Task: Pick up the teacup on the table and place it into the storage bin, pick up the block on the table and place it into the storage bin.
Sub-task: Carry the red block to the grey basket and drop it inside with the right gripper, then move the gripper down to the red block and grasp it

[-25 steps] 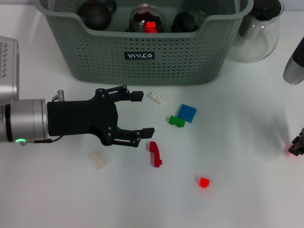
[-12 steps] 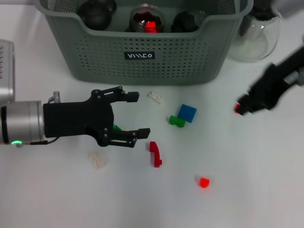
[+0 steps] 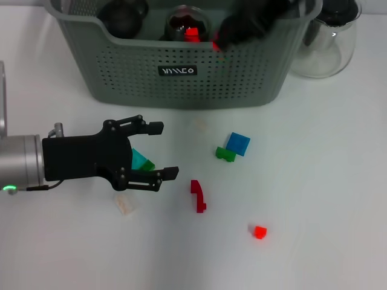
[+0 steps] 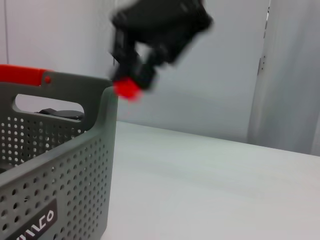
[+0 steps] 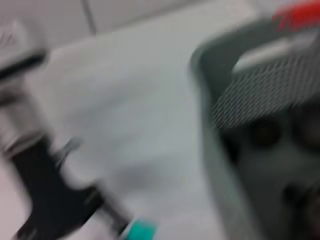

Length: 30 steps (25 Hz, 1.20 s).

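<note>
The red block [image 3: 216,45] is hanging at the bin's front rim, so I will move it toward the glass cup [image 3: 180,23] before I open my right gripper.
The grey-green storage bin [image 3: 181,78] stands at the back of the table and also shows in the left wrist view [image 4: 75,165]. My right gripper [image 3: 228,33] hovers, blurred, over the bin's front rim, shut on a small red block [image 3: 216,45]; the same gripper [image 4: 137,75] and block [image 4: 126,89] show in the left wrist view. My left gripper [image 3: 163,150] hovers above the table's left, open, with a teal block [image 3: 141,161] on the table beneath it. No teacup shows on the table; dark rounded vessels [image 3: 124,12] sit inside the bin.
Loose on the table are a blue block [image 3: 238,144], a green block [image 3: 225,154], a dark red piece [image 3: 198,195], a small red block [image 3: 259,231] and a pale block [image 3: 124,203]. A clear glass carafe [image 3: 329,42] stands right of the bin.
My right gripper swept from the table's right side up and left to above the bin with the red block. My left gripper drew back leftward, uncovering the teal block.
</note>
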Each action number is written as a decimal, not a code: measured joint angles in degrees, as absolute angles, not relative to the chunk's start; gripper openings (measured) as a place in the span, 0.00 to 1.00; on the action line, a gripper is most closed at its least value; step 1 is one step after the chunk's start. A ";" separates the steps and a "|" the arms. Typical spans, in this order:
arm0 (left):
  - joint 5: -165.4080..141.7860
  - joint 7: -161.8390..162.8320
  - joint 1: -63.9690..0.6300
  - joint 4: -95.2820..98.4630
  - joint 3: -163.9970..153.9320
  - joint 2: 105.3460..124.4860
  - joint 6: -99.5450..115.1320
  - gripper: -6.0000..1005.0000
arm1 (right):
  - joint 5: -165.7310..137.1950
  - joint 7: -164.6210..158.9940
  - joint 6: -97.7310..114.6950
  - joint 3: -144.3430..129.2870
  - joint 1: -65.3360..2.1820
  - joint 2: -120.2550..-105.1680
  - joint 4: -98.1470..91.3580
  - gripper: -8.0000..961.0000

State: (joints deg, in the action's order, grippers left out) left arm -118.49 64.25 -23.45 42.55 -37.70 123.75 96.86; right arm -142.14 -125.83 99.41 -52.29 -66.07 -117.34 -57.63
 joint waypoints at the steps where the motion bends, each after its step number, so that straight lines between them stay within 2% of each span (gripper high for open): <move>1: -118.52 64.25 -23.46 42.55 -37.70 123.75 96.86 0.87 | -142.21 -126.56 97.72 -52.32 -67.00 -117.26 -57.42 0.22; 5: -118.54 64.26 -23.83 42.54 -37.61 123.62 96.88 0.87 | -144.17 -129.46 88.02 -54.08 -69.49 -117.34 -55.99 0.22; 18: -118.56 64.94 -24.70 43.30 -37.62 123.32 98.66 0.87 | -148.05 -130.66 55.88 -65.70 -71.98 -120.01 -37.97 0.23; 26: -118.57 64.95 -24.71 43.34 -37.62 123.23 98.70 0.87 | -146.97 -129.44 52.18 -67.38 -72.05 -120.36 -36.58 0.41; 30: -118.57 64.95 -24.70 43.33 -37.61 123.22 98.92 0.87 | -142.45 -127.78 59.14 -66.59 -68.76 -119.74 -44.81 0.54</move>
State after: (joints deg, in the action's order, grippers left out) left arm -118.57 64.95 -24.70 43.33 -37.61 123.22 98.92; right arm -142.45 -127.78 59.14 -66.60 -68.76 -119.74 -44.81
